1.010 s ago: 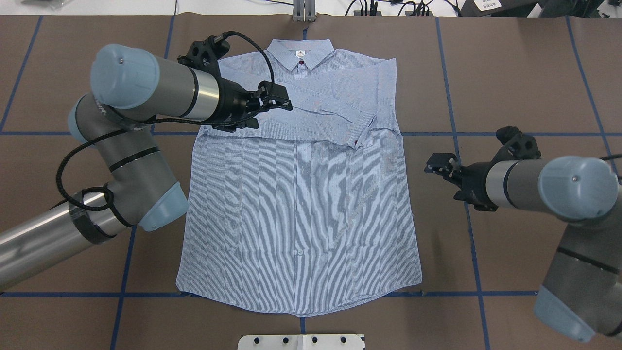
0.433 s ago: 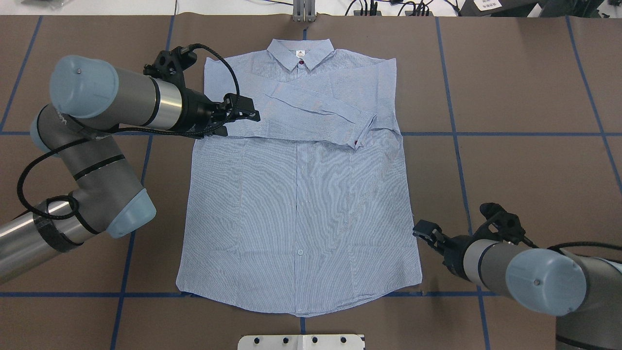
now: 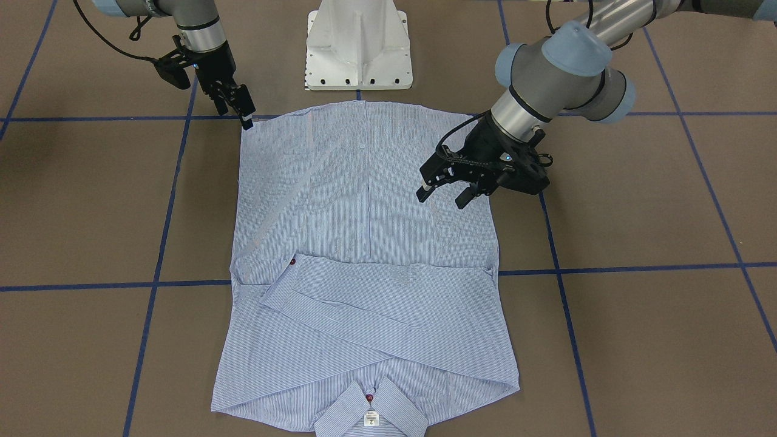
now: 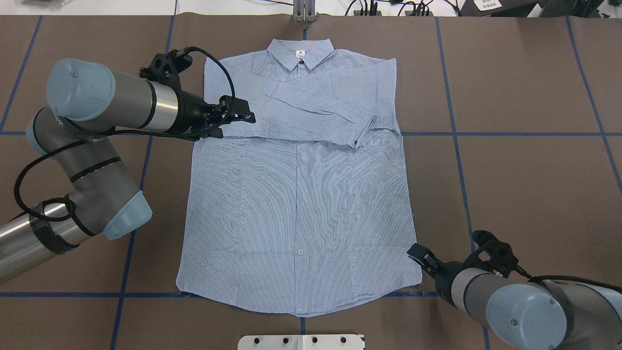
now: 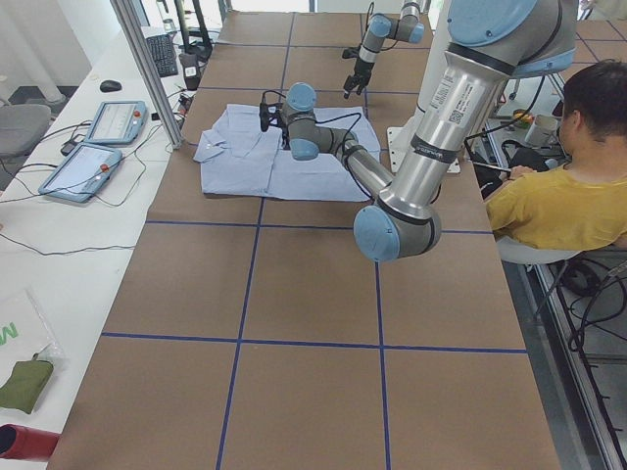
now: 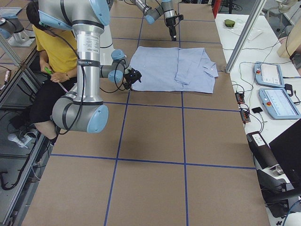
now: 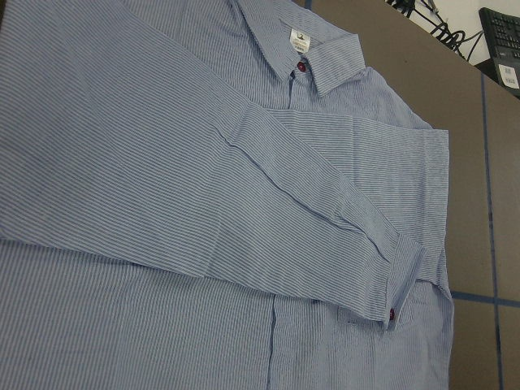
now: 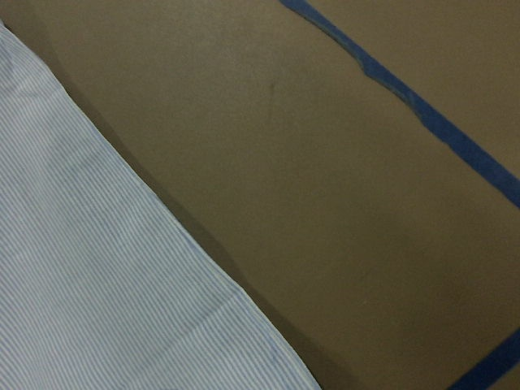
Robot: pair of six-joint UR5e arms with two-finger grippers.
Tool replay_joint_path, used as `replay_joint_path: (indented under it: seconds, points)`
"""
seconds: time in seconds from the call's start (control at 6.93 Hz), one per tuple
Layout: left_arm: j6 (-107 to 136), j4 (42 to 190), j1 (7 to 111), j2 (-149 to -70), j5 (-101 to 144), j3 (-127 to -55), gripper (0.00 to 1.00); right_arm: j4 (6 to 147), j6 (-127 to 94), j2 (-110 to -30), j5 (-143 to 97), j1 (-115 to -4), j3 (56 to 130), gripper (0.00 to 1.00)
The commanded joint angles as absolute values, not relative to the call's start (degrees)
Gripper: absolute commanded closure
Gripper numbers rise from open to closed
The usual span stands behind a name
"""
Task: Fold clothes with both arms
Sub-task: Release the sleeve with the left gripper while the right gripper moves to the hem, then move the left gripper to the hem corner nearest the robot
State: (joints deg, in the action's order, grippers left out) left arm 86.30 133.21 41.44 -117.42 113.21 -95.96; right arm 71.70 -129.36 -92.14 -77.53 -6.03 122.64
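Note:
My right gripper's fingers are above the hem corner (image 3: 254, 125) of the shirt (image 3: 306, 167) and would miss it if they closed now. I should lower them first.
The light blue striped shirt (image 4: 301, 204) lies flat and face up on the brown table, its collar (image 4: 300, 51) at the far side. Both sleeves are folded across the chest, and a cuff (image 4: 360, 137) ends near its right edge. My left gripper (image 4: 240, 113) hovers open over the shirt's left shoulder area, holding nothing; its spread fingers (image 3: 425, 193) show from the front. My right gripper (image 4: 418, 255) sits low at the hem's near right corner (image 3: 244, 125) and looks open and empty. The right wrist view shows only the shirt's edge (image 8: 97, 284) and table.
The white pedestal base (image 3: 358, 48) stands at the table's near edge, behind the hem. Blue tape lines (image 4: 457, 133) grid the table. A seated person in a yellow top (image 5: 558, 196) is beside the robot. Control tablets (image 5: 98, 147) lie on a side table.
My left gripper has pulled back leftward off the folded sleeve. My right arm has swung toward the robot, down along the shirt's right edge to the hem corner.

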Motion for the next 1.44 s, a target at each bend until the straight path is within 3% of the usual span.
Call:
replay_joint_path:
  seconds: [0.0, 1.3]
  points:
    - [86.48, 133.24, 41.4, -117.16, 113.12, -95.98, 0.05, 74.96, -130.96, -90.27, -76.64, -3.35, 121.56, 0.04]
    - [86.66, 133.33, 41.31, -117.16, 113.12, -96.06, 0.04, 77.08, -130.96, -88.77, -76.82, -3.52, 120.06, 0.21]
